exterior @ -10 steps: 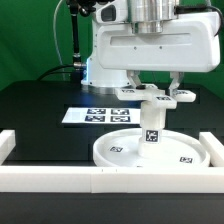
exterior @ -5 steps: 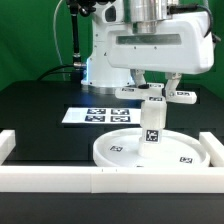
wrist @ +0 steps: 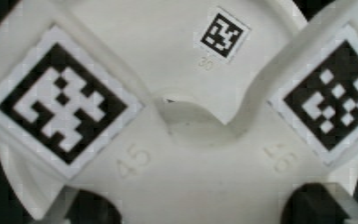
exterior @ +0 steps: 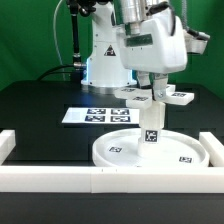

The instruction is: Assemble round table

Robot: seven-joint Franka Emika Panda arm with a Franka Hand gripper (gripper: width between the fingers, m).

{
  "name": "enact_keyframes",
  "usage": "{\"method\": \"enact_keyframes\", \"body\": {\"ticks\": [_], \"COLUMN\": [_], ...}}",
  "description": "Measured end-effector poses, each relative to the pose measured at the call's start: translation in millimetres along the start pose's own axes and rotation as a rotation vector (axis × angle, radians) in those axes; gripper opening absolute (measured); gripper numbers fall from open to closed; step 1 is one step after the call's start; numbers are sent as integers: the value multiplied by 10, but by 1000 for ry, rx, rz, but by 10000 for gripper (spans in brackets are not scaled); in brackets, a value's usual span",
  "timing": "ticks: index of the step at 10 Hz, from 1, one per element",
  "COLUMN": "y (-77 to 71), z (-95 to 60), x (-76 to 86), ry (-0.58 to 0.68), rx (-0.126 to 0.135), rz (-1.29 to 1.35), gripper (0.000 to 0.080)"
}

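My gripper opens now, since the cross-shaped base sits on the leg upright on the round disc (exterior: 118, 151), so the base would remain there.
The large round disc (exterior: 118, 151) lies flat on the black table, just behind the front rail. The short cylindrical leg (exterior: 151, 122) stands upright on its middle. The cross-shaped base (exterior: 180, 97) sits on top of the leg, its tagged arms sticking out to both sides. My gripper (exterior: 154, 86) comes straight down over it and is shut on the base's middle. In the wrist view the base (wrist: 176, 130) fills most of the picture with two tags, and my dark fingertips (wrist: 91, 208) press on it from both sides, around its middle (wrist: 208, 208).
The marker board (exterior: 95, 115) lies flat behind the disc, toward the exterior view's left. The long white border rail (exterior: 100, 179) runs along the front, with raised ends at both sides (exterior: 7, 145). The robot's white base (exterior: 100, 65) stands at the back.
My wrist has turned about its vertical axis, and the cross-shaped base has turned with it on top of the leg. The disc and leg stay in place.
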State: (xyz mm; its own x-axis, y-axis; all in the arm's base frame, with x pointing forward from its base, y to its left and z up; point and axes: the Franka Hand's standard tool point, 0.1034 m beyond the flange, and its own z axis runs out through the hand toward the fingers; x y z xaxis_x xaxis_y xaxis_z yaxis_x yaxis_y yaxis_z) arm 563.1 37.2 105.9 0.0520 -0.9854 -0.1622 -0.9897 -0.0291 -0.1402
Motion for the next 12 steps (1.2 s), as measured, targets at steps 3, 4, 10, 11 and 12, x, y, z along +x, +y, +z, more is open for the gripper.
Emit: {"method": "enact_keyframes", "body": {"ticks": [3, 4, 10, 11, 12], "y": [-2, -1, -2, -18, -33], "z": [-4, -4, -5, -59, -162], "x": [10, 10, 11, 1, -22], "ry": [-27, -27, -32, -38, -50], "rx": [18, 27, 29, 35, 50], "rz": [286, 393, 530, 503, 492], "gripper": [442, 442, 586, 630, 630]}}
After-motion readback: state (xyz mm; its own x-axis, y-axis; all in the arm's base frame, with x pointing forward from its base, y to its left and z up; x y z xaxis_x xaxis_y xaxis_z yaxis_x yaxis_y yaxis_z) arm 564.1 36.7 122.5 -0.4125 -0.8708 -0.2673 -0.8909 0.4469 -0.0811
